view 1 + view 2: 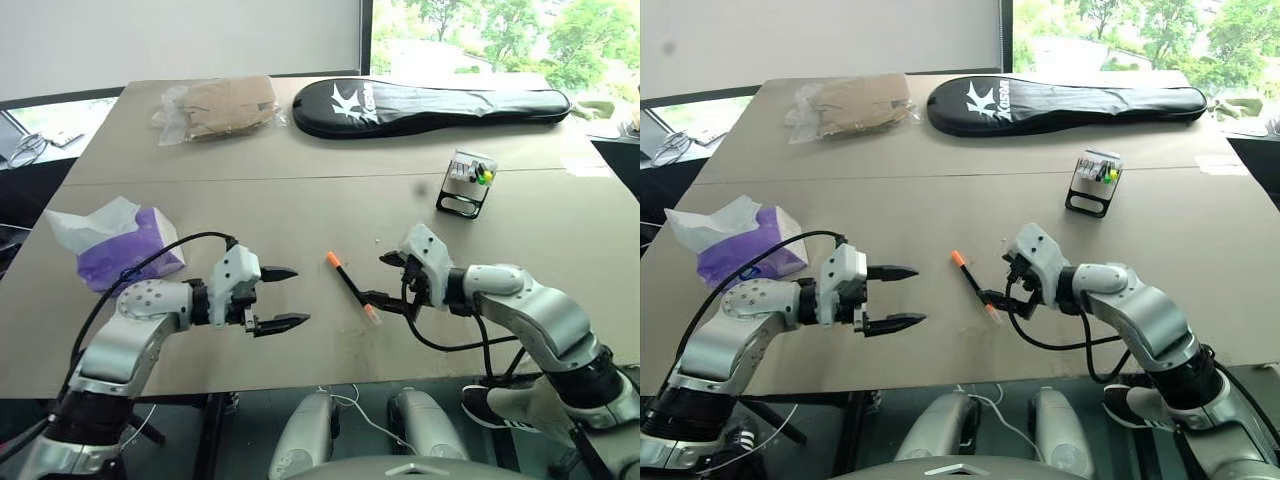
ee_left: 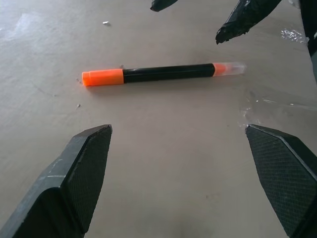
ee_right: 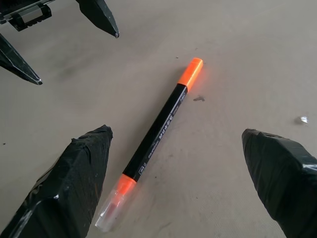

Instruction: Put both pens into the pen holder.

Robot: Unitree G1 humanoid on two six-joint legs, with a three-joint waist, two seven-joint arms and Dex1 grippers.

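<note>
The pen needs to drop into the pen holder [image 1: 467,183], so my right gripper will next grab the pen by its black body [image 1: 348,283].
One pen [image 1: 350,285], black-barrelled with orange ends, lies flat on the table between my two grippers. My left gripper [image 1: 298,296] is open and hovers just to its left, with its fingertips pointing at it. To the pen's right, my right gripper [image 1: 377,279] is also open, and its lower fingertip is close to the pen's near end. In the right wrist view the pen [image 3: 158,134] lies on the table between the spread fingers [image 3: 84,168]. The pen holder [image 1: 467,183], a small black wire box with colourful caps in it, stands further back on the right.
A purple tissue pack [image 1: 125,245] sits at the left. A long black racket bag [image 1: 430,105] and a plastic bag with brown contents [image 1: 220,108] lie at the back. The table's front edge [image 1: 330,385] runs just below both grippers.
</note>
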